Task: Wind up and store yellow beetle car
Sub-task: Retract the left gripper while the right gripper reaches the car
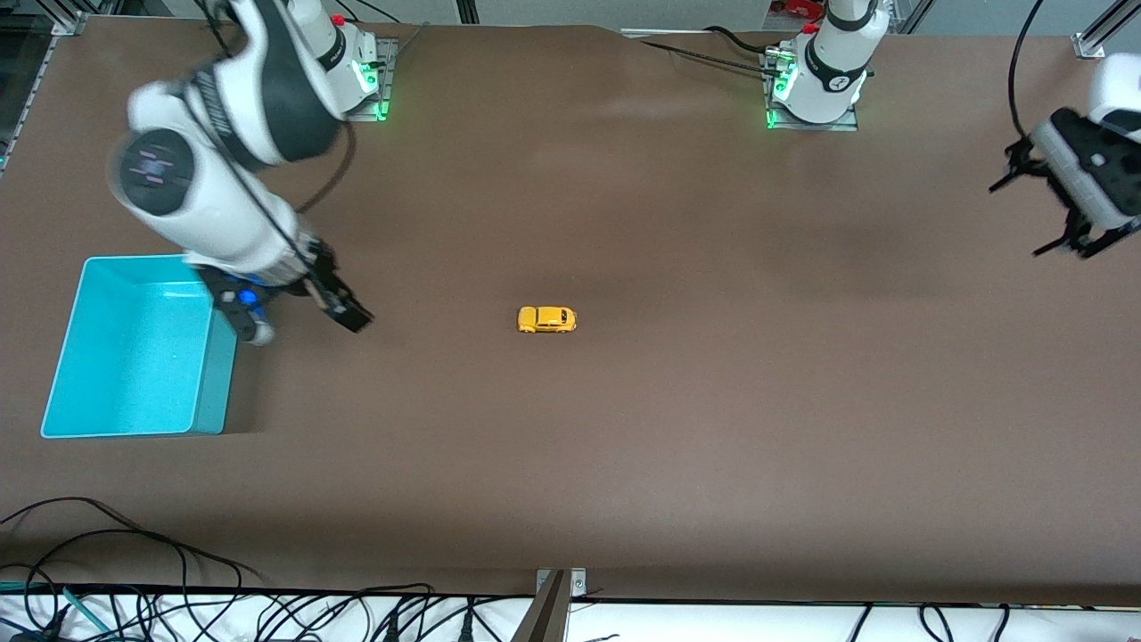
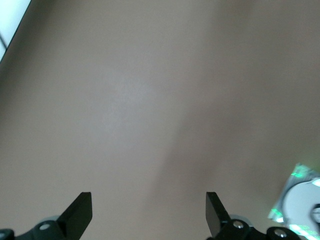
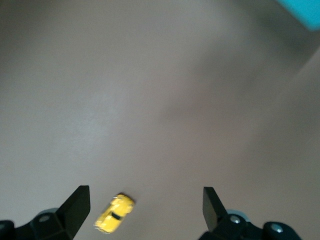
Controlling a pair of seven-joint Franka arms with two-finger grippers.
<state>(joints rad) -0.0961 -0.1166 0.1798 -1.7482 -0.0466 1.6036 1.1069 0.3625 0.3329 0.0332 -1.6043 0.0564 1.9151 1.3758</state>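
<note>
The yellow beetle car (image 1: 546, 319) needs to be stored in the turquoise bin (image 1: 134, 357), so my right gripper will grab the car by its door sides next.
The yellow beetle car (image 1: 546, 319) sits alone on the brown table, between the arms' ends, much nearer the right arm's. My right gripper (image 1: 303, 319) is open and empty, hanging well above the table beside the turquoise bin (image 1: 134, 357), between the bin and the car. In the right wrist view the car (image 3: 114, 214) shows close to one finger of the open right gripper (image 3: 146, 202), untouched. My left gripper (image 1: 1025, 217) is open and empty, up over the table at the left arm's end. The left wrist view shows the left gripper (image 2: 148, 207) over bare table.
The turquoise bin stands empty at the right arm's end; its corner shows in the right wrist view (image 3: 306, 11). Arm bases (image 1: 816, 85) with green lights stand along the table's back edge. Cables (image 1: 178, 606) lie past the front edge.
</note>
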